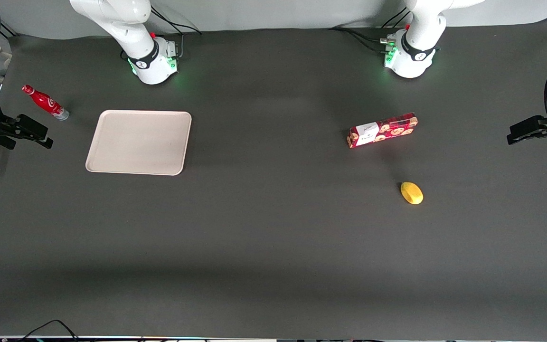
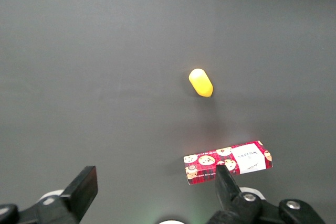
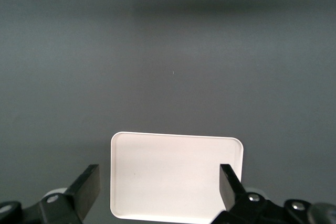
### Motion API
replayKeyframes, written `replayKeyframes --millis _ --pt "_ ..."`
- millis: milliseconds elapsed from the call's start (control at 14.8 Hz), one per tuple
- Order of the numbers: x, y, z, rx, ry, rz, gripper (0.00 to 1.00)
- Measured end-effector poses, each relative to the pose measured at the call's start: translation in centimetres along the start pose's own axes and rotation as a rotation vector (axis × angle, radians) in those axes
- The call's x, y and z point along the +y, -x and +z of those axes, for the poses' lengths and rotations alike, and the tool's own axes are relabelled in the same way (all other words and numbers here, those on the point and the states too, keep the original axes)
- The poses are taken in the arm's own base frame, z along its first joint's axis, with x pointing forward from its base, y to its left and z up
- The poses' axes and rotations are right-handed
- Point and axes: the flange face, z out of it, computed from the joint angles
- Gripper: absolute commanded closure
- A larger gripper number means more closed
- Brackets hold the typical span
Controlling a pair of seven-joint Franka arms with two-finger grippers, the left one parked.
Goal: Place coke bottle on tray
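Next, my right gripper takes hold of the coke bottle by its neck just below the red cap [image 1: 34,94], so that the bottle goes onto the tray.
The coke bottle [image 1: 45,102] is a slim red bottle with a red cap and silvery base. It lies on its side on the dark table at the working arm's end, beside the tray. The tray [image 1: 139,142] is flat, cream and bare. My right gripper [image 1: 48,135] hangs open and empty above the table, a little nearer the front camera than the bottle and beside the tray. In the right wrist view the open gripper [image 3: 159,182] frames the tray [image 3: 176,156], and its fingers [image 3: 88,182] stand wide apart. The bottle is out of that view.
A red cookie box [image 1: 382,130] lies toward the parked arm's end of the table, with a yellow fruit [image 1: 411,193] nearer the front camera. Both show in the left wrist view: the box [image 2: 228,162] and the fruit [image 2: 201,82].
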Motion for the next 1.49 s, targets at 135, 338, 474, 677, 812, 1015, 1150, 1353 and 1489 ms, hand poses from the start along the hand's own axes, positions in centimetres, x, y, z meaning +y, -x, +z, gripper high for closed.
replayKeyframes --millis 135,338,474,677,812,1015,1150,1353,1489 --pt "0.0 0.0 0.0 0.000 0.000 0.001 0.00" --pt "0.2 0.0 0.1 -0.003 0.000 0.004 0.00" --pt "0.9 0.1 0.6 -0.034 0.042 0.002 0.00" --pt "5.0 1.7 2.0 -0.159 0.115 0.000 0.00" --pt "10.3 3.2 2.8 -0.198 0.105 -0.017 0.00" --pt "18.1 6.4 3.5 -0.223 0.108 -0.027 0.00" --pt "22.0 9.1 4.8 -0.191 0.113 -0.036 0.00" --pt "27.3 15.0 8.7 -0.130 0.096 -0.050 0.00" --pt "29.7 18.8 11.4 -0.123 0.090 -0.053 0.00"
